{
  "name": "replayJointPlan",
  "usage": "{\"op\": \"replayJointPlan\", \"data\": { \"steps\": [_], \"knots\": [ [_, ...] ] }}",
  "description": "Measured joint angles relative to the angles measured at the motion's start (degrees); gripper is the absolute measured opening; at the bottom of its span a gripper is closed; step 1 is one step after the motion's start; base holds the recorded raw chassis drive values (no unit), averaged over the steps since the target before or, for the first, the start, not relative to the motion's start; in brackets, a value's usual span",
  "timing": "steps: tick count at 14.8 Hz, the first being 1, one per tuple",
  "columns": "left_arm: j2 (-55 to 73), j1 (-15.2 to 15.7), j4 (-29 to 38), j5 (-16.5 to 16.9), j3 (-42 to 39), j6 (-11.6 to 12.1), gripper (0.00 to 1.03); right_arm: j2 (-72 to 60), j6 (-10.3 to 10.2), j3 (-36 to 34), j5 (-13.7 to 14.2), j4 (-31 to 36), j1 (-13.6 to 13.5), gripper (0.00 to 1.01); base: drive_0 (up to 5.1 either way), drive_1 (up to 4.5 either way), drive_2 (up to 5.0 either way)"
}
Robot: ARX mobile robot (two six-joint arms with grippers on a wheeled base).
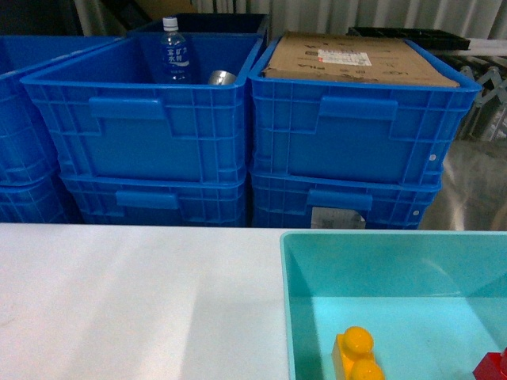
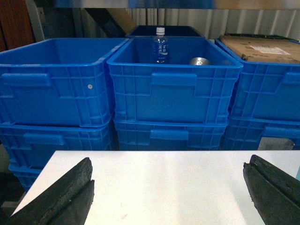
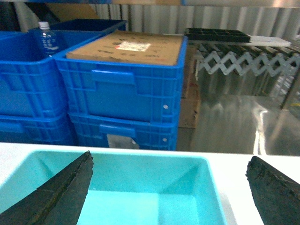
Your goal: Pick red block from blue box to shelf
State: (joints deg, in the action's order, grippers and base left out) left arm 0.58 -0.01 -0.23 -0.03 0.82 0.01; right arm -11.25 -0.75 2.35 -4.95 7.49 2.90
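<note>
Next, my right gripper takes hold of the red block (image 1: pixel 493 369) by its flat sides to bring it from the blue box to the shelf.
The red block (image 1: pixel 493 369) lies at the bottom right corner of the head view, inside the blue box (image 1: pixel 301 301), only its top showing. An orange-yellow studded block (image 1: pixel 356 356) lies to its left in the same box. Neither gripper shows in the head view. My right gripper (image 3: pixel 169 161) is open above the box's (image 3: pixel 140 161) far right part, nothing between its black fingers (image 3: pixel 61 192); no block shows there. My left gripper (image 2: pixel 168 164) is open over the bare white table (image 2: pixel 164 187). The shiny grey floor (image 3: pixel 229 117) lies behind the table.
Stacked dark blue ribbed crates (image 1: pixel 150 119) stand right behind the table (image 1: pixel 135 301). One holds a water bottle (image 1: pixel 174 54) and a metal can (image 1: pixel 222 77); the right one (image 1: pixel 356 127) carries a cardboard sheet (image 1: pixel 356 59). A folding roller conveyor (image 3: pixel 243 61) is at the far right.
</note>
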Motion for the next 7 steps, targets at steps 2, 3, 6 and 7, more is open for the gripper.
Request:
{"op": "replayJointPlan", "data": {
  "steps": [2, 3, 6, 7],
  "knots": [
    [0.0, 0.0, -0.02, 0.02, 0.0, 0.0, 0.98, -20.48, -0.07, 10.34, 2.34, 12.13, -5.33, 0.98, 0.0, 0.0, 0.0],
    [0.0, 0.0, 0.0, 0.0, 0.0, 0.0, 0.98, -29.81, -0.09, 16.76, 4.31, 13.86, -7.89, 0.98, 0.0, 0.0, 0.0],
    [0.0, 0.0, 0.0, 0.0, 0.0, 0.0, 0.98, -54.82, -3.54, 27.04, 8.44, 6.84, -15.19, 0.98, 0.0, 0.0, 0.0],
    [0.0, 0.0, 0.0, 0.0, 0.0, 0.0, 0.98, -61.61, -6.64, 29.2, 10.12, 5.95, -17.38, 0.98, 0.0, 0.0, 0.0]
  ]
}}
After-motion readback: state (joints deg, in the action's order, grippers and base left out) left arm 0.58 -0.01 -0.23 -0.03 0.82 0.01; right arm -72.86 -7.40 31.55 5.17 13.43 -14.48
